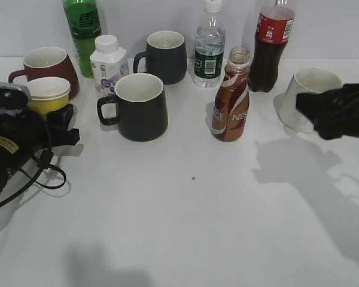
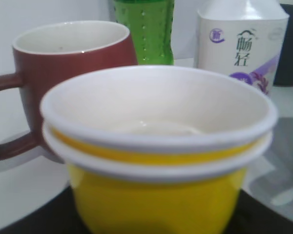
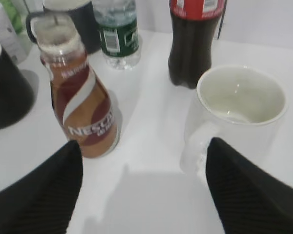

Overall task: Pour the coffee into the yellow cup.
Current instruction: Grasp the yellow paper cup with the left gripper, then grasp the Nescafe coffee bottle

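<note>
I will next grab the bottle by its body with my right gripper, so that the brown coffee bottle's opening stays free to pour.
The yellow cup stands at the far left in front of a dark red mug. It fills the left wrist view, white inside, and looks like two nested cups. My left gripper is shut on the yellow cup, its black fingers at both lower sides. The brown Nescafe coffee bottle stands uncapped at the middle of the table and shows in the right wrist view. My right gripper is open and empty, above the table between the bottle and a white mug.
Two black mugs, a white milk bottle, a green bottle, a water bottle and a cola bottle stand along the back. The white mug is at the right.
</note>
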Controlling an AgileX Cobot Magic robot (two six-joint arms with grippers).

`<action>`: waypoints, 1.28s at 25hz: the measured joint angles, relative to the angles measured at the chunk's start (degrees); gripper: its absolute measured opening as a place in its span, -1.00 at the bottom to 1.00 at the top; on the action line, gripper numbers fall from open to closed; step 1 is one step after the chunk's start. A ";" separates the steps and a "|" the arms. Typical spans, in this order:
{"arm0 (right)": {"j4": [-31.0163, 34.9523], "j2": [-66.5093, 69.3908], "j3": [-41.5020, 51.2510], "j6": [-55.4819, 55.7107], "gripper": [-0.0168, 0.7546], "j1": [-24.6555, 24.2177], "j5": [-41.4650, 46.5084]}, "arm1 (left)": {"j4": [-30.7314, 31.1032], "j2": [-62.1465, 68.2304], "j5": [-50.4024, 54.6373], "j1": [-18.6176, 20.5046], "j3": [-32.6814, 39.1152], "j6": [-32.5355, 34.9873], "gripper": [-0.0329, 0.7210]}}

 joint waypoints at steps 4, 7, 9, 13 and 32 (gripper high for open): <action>-2.99 4.12 0.00 0.00 0.57 3.16 -2.67 | 0.25 -0.06 -1.40 -0.38 1.52 0.00 0.12; -5.00 7.92 0.00 0.10 0.57 6.53 -7.87 | 0.90 -1.22 -2.52 -1.08 5.49 0.00 0.12; -5.85 11.01 0.00 0.16 0.57 7.91 -11.59 | 2.28 -3.16 -2.56 -1.15 8.35 0.00 0.12; -8.18 19.12 0.00 3.11 0.57 8.36 -21.60 | 10.08 -6.69 -2.24 -1.15 13.21 0.00 0.12; -4.89 45.16 -13.42 4.77 0.57 8.36 -37.66 | 38.47 -8.86 -1.74 -1.26 12.45 -3.74 0.12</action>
